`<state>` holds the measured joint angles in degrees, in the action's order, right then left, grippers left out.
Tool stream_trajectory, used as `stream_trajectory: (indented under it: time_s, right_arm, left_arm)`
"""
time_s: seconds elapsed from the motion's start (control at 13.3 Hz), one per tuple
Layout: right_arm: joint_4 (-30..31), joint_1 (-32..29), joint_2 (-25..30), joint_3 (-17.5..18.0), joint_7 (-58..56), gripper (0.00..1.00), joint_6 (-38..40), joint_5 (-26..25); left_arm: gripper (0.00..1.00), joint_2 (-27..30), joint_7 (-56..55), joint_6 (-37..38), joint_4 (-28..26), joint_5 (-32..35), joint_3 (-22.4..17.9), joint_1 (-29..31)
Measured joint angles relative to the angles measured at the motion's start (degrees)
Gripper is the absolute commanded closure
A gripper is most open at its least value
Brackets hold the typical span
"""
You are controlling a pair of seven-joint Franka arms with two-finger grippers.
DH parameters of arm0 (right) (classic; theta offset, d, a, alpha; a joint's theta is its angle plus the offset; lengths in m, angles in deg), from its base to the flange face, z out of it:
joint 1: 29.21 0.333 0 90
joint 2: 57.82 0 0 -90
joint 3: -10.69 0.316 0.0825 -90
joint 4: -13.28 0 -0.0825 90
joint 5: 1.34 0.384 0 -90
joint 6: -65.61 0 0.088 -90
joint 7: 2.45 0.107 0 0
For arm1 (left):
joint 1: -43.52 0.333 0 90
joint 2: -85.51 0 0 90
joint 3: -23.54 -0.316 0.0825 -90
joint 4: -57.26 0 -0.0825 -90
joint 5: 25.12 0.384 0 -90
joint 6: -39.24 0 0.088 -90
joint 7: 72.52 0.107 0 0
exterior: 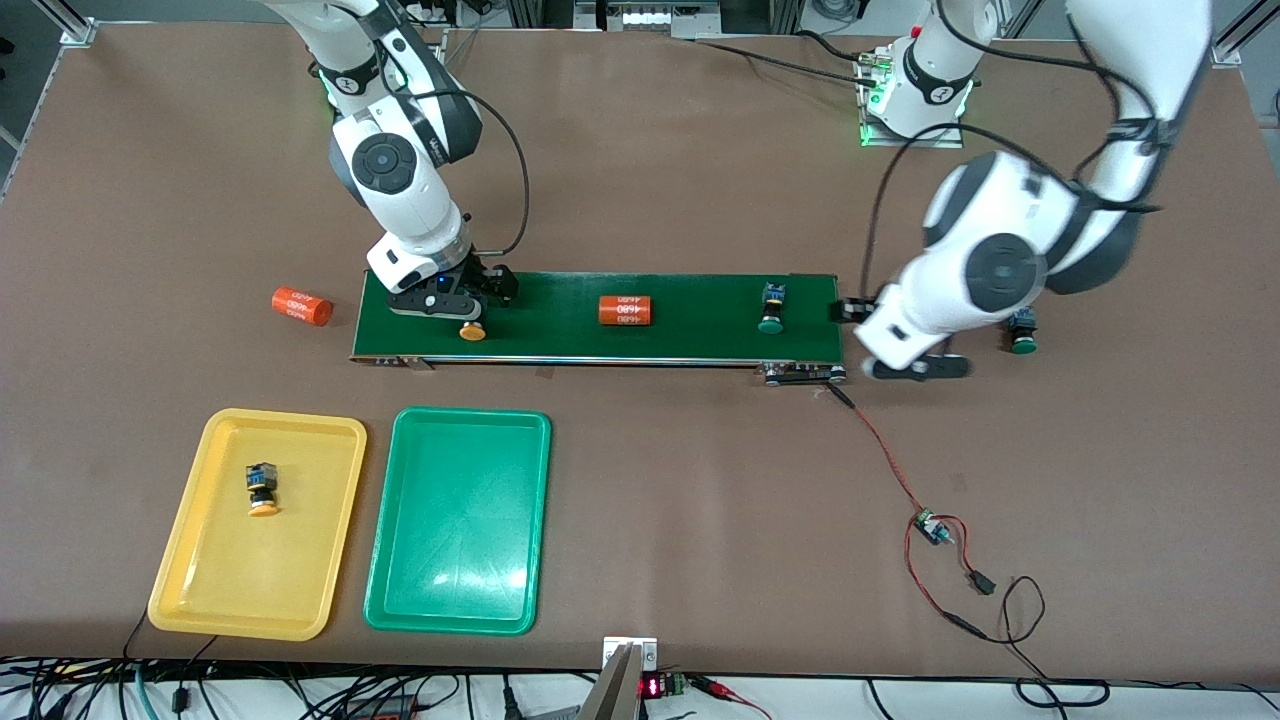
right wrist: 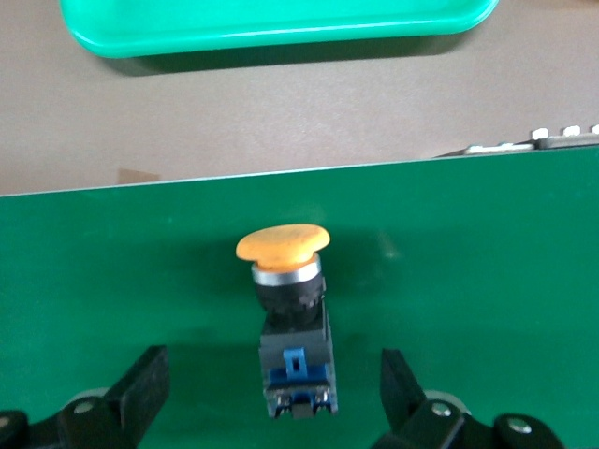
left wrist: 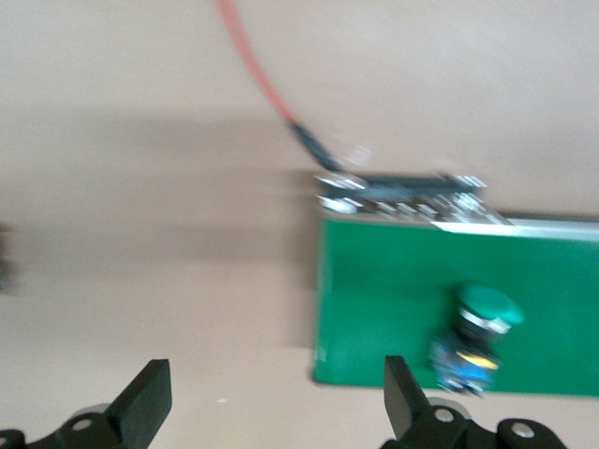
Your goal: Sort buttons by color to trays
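Observation:
My right gripper needs to move about 3 cm toward the orange cap and about 2 cm down before it closes. Its fingers stop short of the dark collar (right wrist: 290, 296) below the orange cap (right wrist: 283, 244) in the right wrist view, so they would miss that collar if I closed now.
An orange-capped button (exterior: 472, 329) lies on its side on the conveyor belt (exterior: 690, 335) at the right arm's end. My right gripper (exterior: 465, 305) is open, low over it, one finger on each side of its black-and-blue body (right wrist: 292, 351); midpoint of the right gripper (right wrist: 271, 393). A green-capped button (exterior: 770, 309) lies on the belt near the left arm's end. My left gripper (exterior: 878, 335) is open and empty over the table just off that belt end; in its wrist view (left wrist: 271, 402) the green button (left wrist: 477, 332) lies beside it. A second green button (exterior: 1021, 332) lies on the table. Another orange button (exterior: 263, 490) lies in the yellow tray (exterior: 190, 580). The green tray (exterior: 460, 520) holds nothing.
An orange 4680 cylinder (exterior: 625, 310) lies mid-belt; another (exterior: 301, 306) lies on the table off the belt's right-arm end. A red wire (exterior: 885, 450) runs from the belt's motor end to a small board (exterior: 932, 527) nearer the front camera.

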<state>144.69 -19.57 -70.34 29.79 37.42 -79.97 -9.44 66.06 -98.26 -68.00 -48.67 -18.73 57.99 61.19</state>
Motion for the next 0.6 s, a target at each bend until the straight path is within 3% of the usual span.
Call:
stream_trajectory:
  time_s: [0.23,0.45,0.6]
  right_arm:
    - [0.0,-1.1,-0.8,-0.3,0.0,0.15,-0.1,-1.4]
    - [0.0,-1.4,-1.3,-0.3,0.0,0.48,-0.1,-3.1]
    - [0.0,-1.8,-1.6,-0.4,0.0,0.68,-0.1,-3.5]
  left_arm:
    - [0.00,-0.2,9.8,0.0,-0.1,0.0,-8.9,1.4]
    - [0.00,-1.5,18.1,0.0,-0.4,0.2,-17.8,2.0]
    - [0.00,-2.5,21.3,0.0,-1.4,3.6,-20.8,2.0]
